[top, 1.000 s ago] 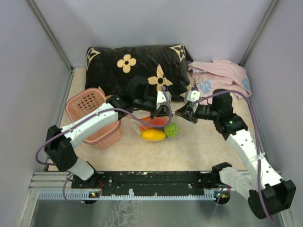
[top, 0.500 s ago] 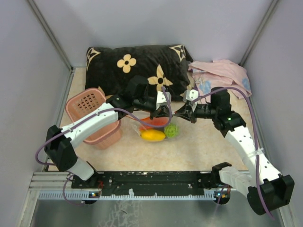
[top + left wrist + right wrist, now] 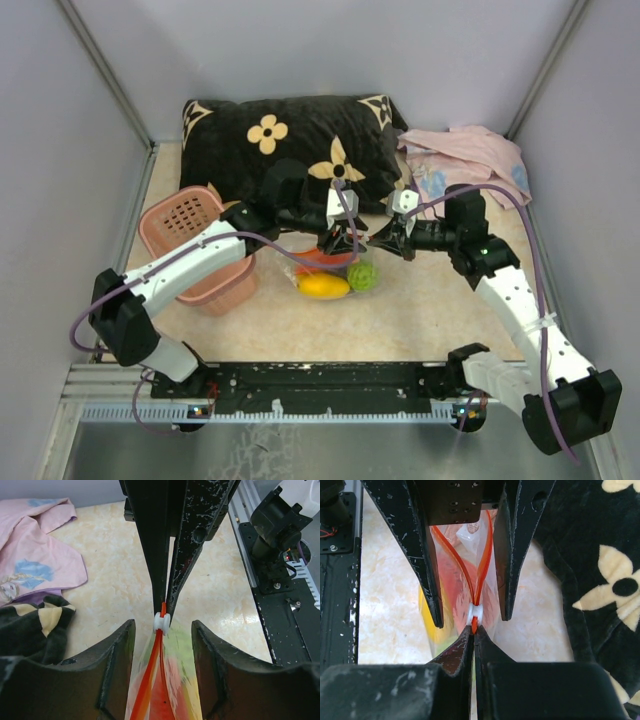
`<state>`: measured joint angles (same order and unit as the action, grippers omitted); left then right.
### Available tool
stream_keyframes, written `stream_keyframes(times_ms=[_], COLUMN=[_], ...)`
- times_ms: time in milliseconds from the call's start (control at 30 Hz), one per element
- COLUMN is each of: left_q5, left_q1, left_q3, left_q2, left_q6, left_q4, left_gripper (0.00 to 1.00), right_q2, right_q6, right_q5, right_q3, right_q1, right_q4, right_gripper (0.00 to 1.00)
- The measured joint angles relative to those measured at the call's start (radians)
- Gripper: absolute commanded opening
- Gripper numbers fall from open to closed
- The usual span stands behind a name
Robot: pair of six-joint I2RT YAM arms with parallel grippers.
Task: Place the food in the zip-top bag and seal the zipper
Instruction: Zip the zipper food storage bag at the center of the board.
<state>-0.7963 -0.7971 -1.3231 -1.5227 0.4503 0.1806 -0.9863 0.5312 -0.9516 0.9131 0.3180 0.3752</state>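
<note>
My left gripper closes on the white slider next, since its finger ends stand level with it on either side, past the spread orange tracks.
The zip-top bag [image 3: 330, 272] stands on the table between both grippers, holding the food: a yellow piece [image 3: 322, 286], a green piece [image 3: 362, 275] and a red piece [image 3: 322, 257]. My right gripper [image 3: 474, 629] is shut on the end of the orange zipper [image 3: 474, 624], just behind its white slider [image 3: 476, 612]. My left gripper [image 3: 163, 626] is open, its fingers [image 3: 117, 650] straddling the bag's mouth without touching the strip. Beyond the slider [image 3: 163, 621] the two zipper tracks [image 3: 150, 680] spread apart. From above, the left gripper [image 3: 338, 240] and the right gripper [image 3: 376, 238] face each other.
A pink basket [image 3: 195, 235] stands left of the bag under the left arm. A black flowered pillow [image 3: 290, 140] lies just behind it, and a pink cloth [image 3: 465, 155] at the back right. The black rail [image 3: 320, 385] runs along the near edge.
My left gripper has opened and let go of the zipper. The right gripper moved slightly left and shut on the zipper's end.
</note>
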Motion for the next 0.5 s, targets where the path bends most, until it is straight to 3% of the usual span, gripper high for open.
stream_keyframes(times_ms=[100,333,500], left_q5=[-0.008,-0.034,-0.029], left_q1=[0.000,0.001,0.006], left_q3=[-0.001,-0.020,-0.023], left_q2=[-0.003,-0.030,-0.031], left_q6=[-0.011,-0.026,-0.018], left_q4=[-0.005,-0.005,0.020], left_gripper=[0.46,0.06,0.01], right_q2=[0.000,0.000,0.003], right_q6=[0.000,-0.003,-0.005], right_q5=[0.000,0.003,0.020], right_q3=[0.000,0.000,0.000], right_q1=[0.000,0.000,0.000], right_q4=[0.000,0.003,0.011], right_gripper=[0.00,0.00,0.00])
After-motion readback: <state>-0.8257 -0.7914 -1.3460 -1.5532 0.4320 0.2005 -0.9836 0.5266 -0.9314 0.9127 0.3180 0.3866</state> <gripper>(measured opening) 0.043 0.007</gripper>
